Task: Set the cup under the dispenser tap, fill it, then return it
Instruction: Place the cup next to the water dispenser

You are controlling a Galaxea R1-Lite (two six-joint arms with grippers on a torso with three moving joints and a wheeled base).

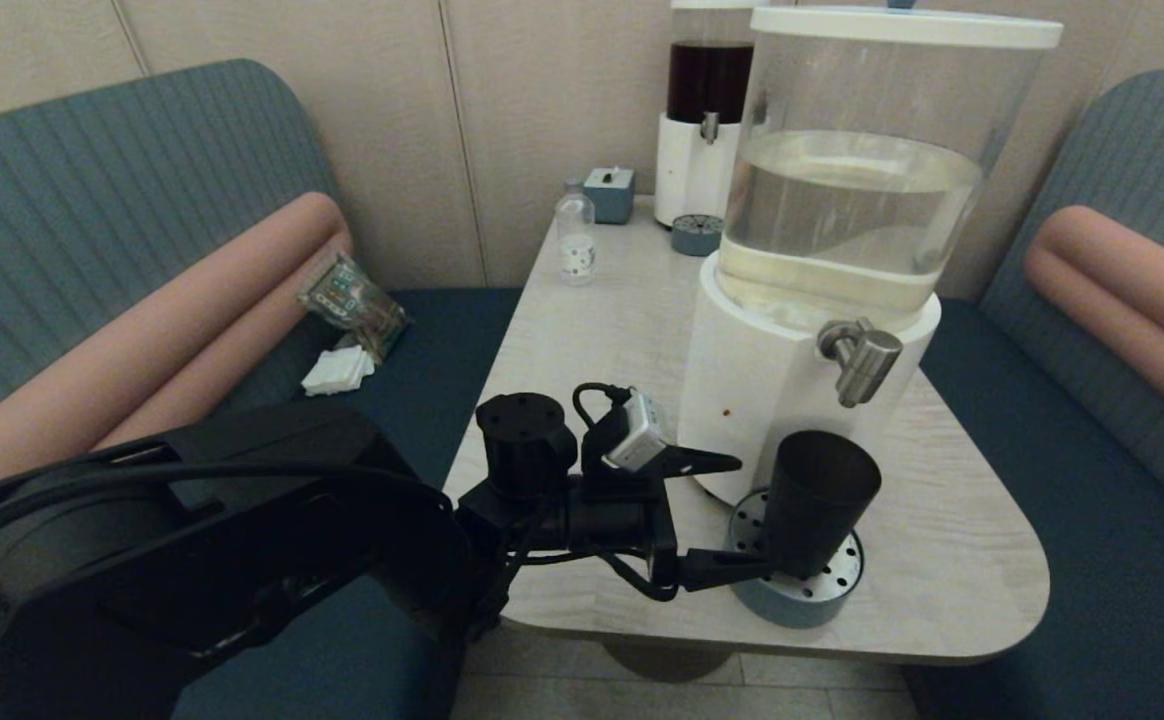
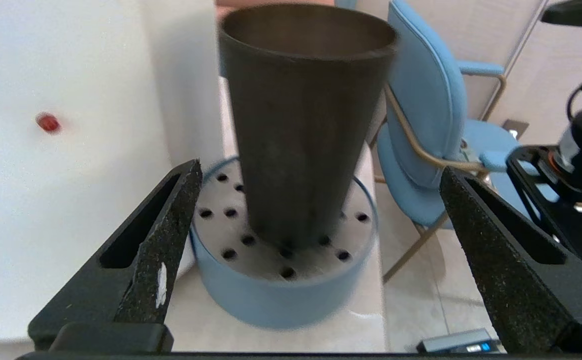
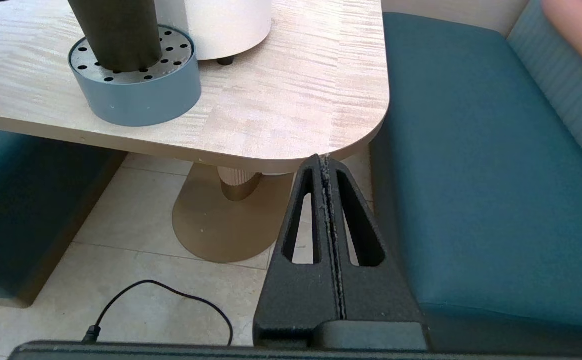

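I need to pick up the black cup next with my left gripper, by its tapered side [image 2: 307, 150] below the cup's rim, to return it from the drip tray [image 2: 283, 294].
The black cup [image 1: 817, 505] stands on the blue perforated drip tray [image 1: 792, 605], right below the brushed-metal dispenser tap [image 1: 862, 360] on the white base [image 1: 752, 390] of the large clear-tank dispenser. My left gripper [image 1: 742, 515] reaches in from the left and is open. In the left wrist view its fingers [image 2: 176, 215] stand wide on either side of the cup [image 2: 301, 125], with a gap on each side. My right gripper [image 3: 325, 160] is shut on nothing, low beside the table's near right corner, with the cup [image 3: 116, 30] and tray [image 3: 136, 100] in its view.
At the back of the table [image 1: 592, 340] stand a smaller dark-liquid dispenser [image 1: 707, 120], its own drip tray [image 1: 697, 235], a small clear bottle [image 1: 575, 235] and a blue box [image 1: 610, 193]. Teal benches flank the table. The tray sits near the table's front edge.
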